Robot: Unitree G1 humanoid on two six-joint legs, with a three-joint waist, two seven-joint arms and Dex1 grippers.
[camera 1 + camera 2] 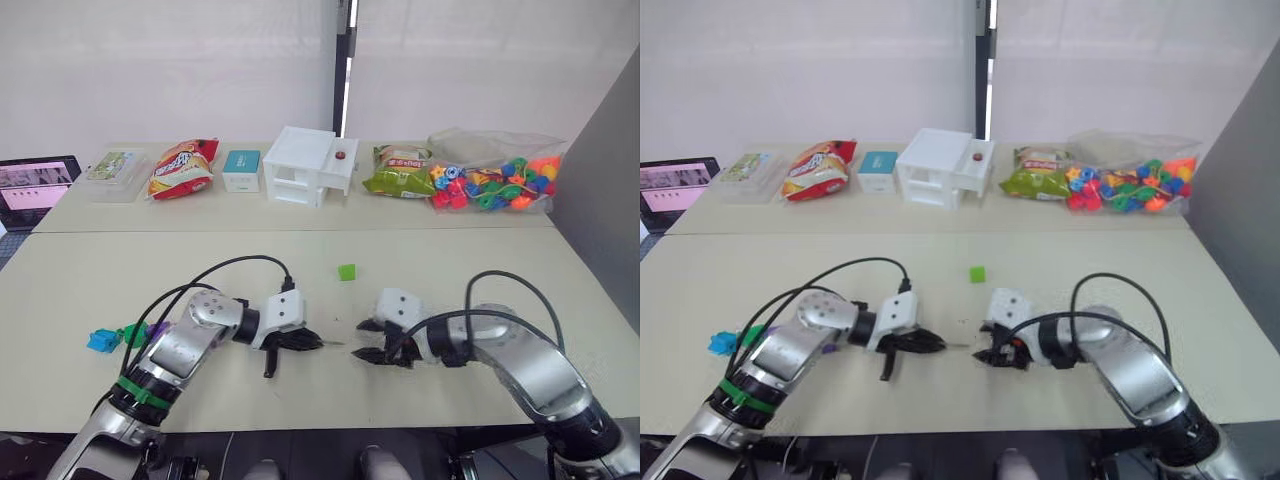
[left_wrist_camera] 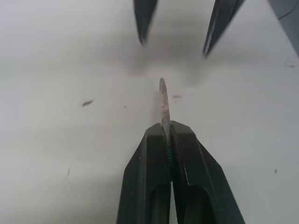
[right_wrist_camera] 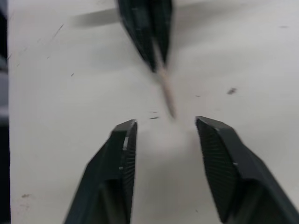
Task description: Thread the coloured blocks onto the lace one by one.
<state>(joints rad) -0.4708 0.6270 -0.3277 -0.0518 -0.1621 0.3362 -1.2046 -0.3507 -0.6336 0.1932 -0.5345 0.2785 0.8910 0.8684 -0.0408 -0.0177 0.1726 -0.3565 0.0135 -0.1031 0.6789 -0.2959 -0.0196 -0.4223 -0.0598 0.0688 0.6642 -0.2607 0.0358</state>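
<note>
My right gripper grabs the light green block by its sides next, since this leaves the light green block's hole free for the lace tip (image 1: pixel 334 343) (image 3: pixel 167 93).
My left gripper (image 1: pixel 305 341) is shut on the lace's stiff brownish tip (image 2: pixel 163 100), which pokes out past its fingers toward the right gripper. My right gripper (image 3: pixel 166 128) stands open just off the tabletop, and the lace tip (image 3: pixel 167 98) points into the gap between its fingers without touching them. Nothing is held between them. A light green block (image 1: pixel 346 271) lies alone on the table beyond both grippers. A blue block (image 1: pixel 100 340), a dark green one (image 1: pixel 133 333) and a purple one (image 1: pixel 158 328) sit close together beside my left arm.
A second table behind holds snack bags (image 1: pixel 182 167), a small teal box (image 1: pixel 241 169), a white box (image 1: pixel 308 165) and a clear bag of mixed beads (image 1: pixel 495 180), and a laptop (image 1: pixel 35 187) stands off its left edge. A grey wall panel (image 1: pixel 600 210) stands at the right.
</note>
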